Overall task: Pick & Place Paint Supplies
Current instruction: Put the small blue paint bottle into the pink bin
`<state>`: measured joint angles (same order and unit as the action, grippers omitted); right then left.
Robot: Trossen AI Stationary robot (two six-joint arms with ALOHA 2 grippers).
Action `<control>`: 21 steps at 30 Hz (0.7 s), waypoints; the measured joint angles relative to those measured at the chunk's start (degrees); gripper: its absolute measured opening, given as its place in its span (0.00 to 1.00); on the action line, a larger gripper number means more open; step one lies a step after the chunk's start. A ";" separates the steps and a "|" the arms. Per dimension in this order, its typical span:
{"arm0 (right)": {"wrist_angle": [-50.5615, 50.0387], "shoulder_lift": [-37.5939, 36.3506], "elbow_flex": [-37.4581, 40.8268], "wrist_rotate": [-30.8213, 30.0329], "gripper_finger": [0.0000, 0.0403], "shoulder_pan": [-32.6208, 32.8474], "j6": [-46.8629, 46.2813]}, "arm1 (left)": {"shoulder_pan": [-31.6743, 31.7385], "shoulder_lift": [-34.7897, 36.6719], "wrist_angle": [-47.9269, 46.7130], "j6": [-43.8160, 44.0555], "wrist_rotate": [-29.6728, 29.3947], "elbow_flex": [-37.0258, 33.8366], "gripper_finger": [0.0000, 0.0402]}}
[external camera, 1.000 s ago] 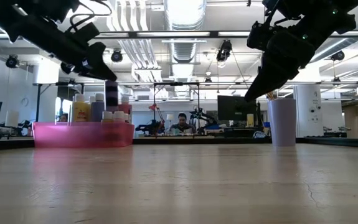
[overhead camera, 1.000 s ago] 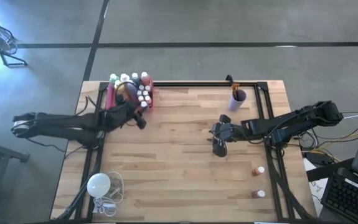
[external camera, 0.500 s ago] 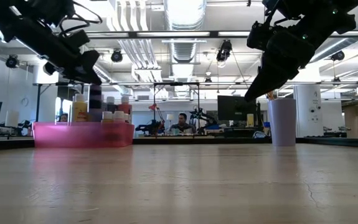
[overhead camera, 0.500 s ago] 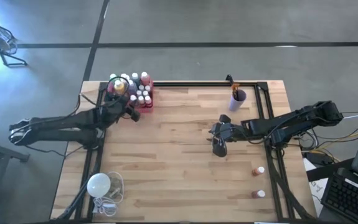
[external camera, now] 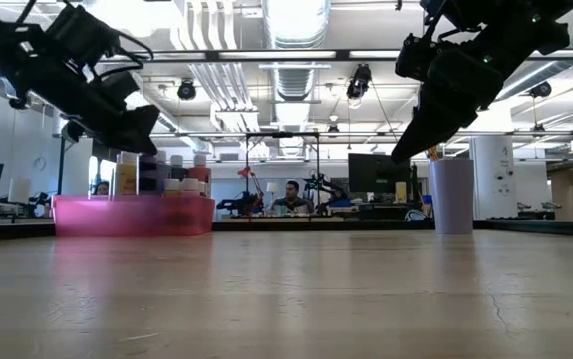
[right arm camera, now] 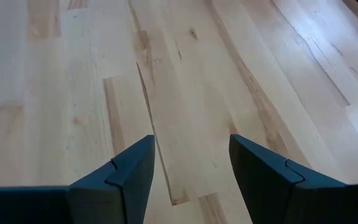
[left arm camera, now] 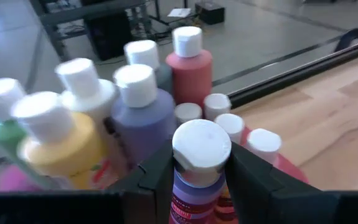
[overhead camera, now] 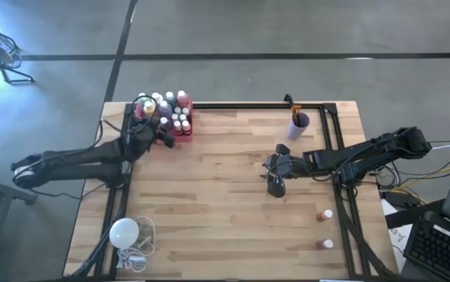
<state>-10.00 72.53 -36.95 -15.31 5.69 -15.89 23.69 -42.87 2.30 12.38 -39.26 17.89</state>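
The small purple paint bottle (left arm camera: 197, 193) is still above its place in the pink tray (left arm camera: 291, 167), so it's too early for my left gripper to let go. It should lower the bottle about 6 cm first, then open.
A pink tray (overhead camera: 189, 130) at the table's far left holds several white-capped paint bottles (left arm camera: 135, 106), among them yellow, green, purple and red ones. My left gripper (overhead camera: 163, 135) hangs over the tray's near side, shut on a purple bottle (left arm camera: 196, 186) with a white cap (left arm camera: 202, 146). My right gripper (overhead camera: 275, 185) hovers above the bare wood right of the table's middle, open, with nothing between its fingers (right arm camera: 129, 174). A purple cup (overhead camera: 299, 125) with brushes stands at the far right. Two small bottles (overhead camera: 324, 214) (overhead camera: 324, 244), one orange and one magenta, stand upright near the right edge. My left gripper pinches the purple bottle's neck and shoulder (left arm camera: 194, 180), just under the white cap, between its two fingers (left arm camera: 157, 177). The fingers come from the table's left, slanting a little downward. The bottle stands upright among the tray's bottles; whether its base rests on the tray is hidden.
A white round bulb with a coiled cord (overhead camera: 125, 233) lies at the near left corner. A black frame rail (overhead camera: 240, 105) runs along the table's far edge and down both sides. Bare wood stretches across the table's middle and near side.
My left gripper has carried the purple bottle toward the table's far left, from over the tray's right part to further left over it, and has sunk lower. The bottle stays upright in the hold.
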 joint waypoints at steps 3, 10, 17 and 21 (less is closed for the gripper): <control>0.08 0.00 0.00 -0.40 0.49 -0.02 0.03 | 1.13 -1.06 4.27 0.15 1.78 -1.86 0.31; 0.09 0.00 0.00 -1.32 0.45 -0.09 0.05 | 3.22 -4.82 7.37 1.32 1.70 -3.25 0.31; 0.05 0.00 0.00 -1.38 0.42 -0.09 0.04 | 4.40 -11.15 11.84 1.81 1.88 -3.25 0.31; 0.04 0.00 0.02 -1.36 0.44 -0.09 0.03 | 4.73 -14.02 12.93 3.81 1.99 -3.23 0.31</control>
<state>-9.96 72.53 -36.93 -16.67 5.61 -15.86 28.42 -56.90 15.23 16.19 -37.28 14.66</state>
